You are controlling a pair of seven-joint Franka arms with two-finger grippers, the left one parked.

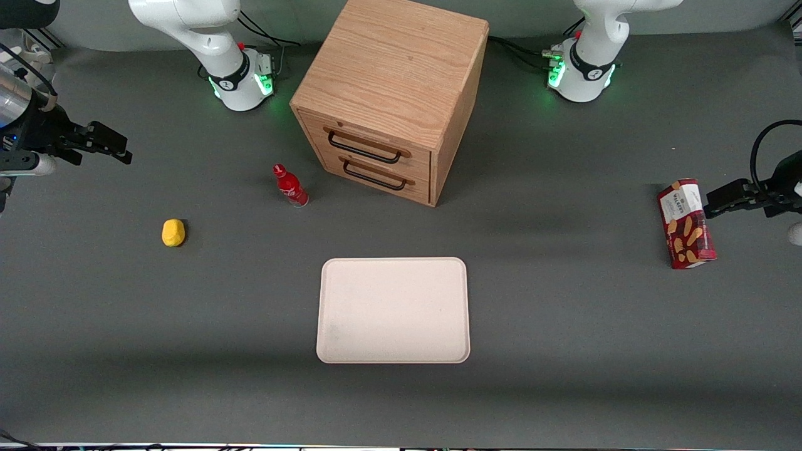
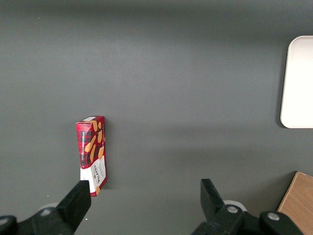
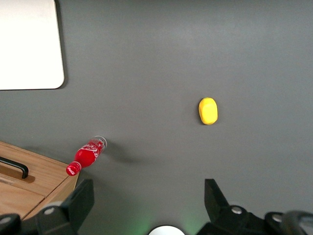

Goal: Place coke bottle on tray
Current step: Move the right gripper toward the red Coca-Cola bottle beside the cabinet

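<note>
To place the coke bottle on the tray point(image 1: 393, 310), my right gripper will next grab the bottle by its cap end point(image 1: 280, 171).
The coke bottle point(image 1: 290, 186), small and red with a red cap, stands upright on the grey table beside the lower front corner of the wooden cabinet; it also shows in the right wrist view as the coke bottle point(image 3: 87, 155). The cream tray point(image 1: 393, 310) lies flat and bare, nearer to the front camera than the bottle, and a corner of the tray point(image 3: 29, 44) shows from the wrist. My right gripper point(image 1: 119, 147) hovers high at the working arm's end of the table, well apart from the bottle. The gripper point(image 3: 148, 196) is open, with nothing between its fingers.
A yellow lump point(image 1: 173, 232) lies between the gripper and the bottle, nearer the front camera. The wooden two-drawer cabinet point(image 1: 391, 94) stands farther from the camera than the tray. A red snack box point(image 1: 686, 223) lies toward the parked arm's end.
</note>
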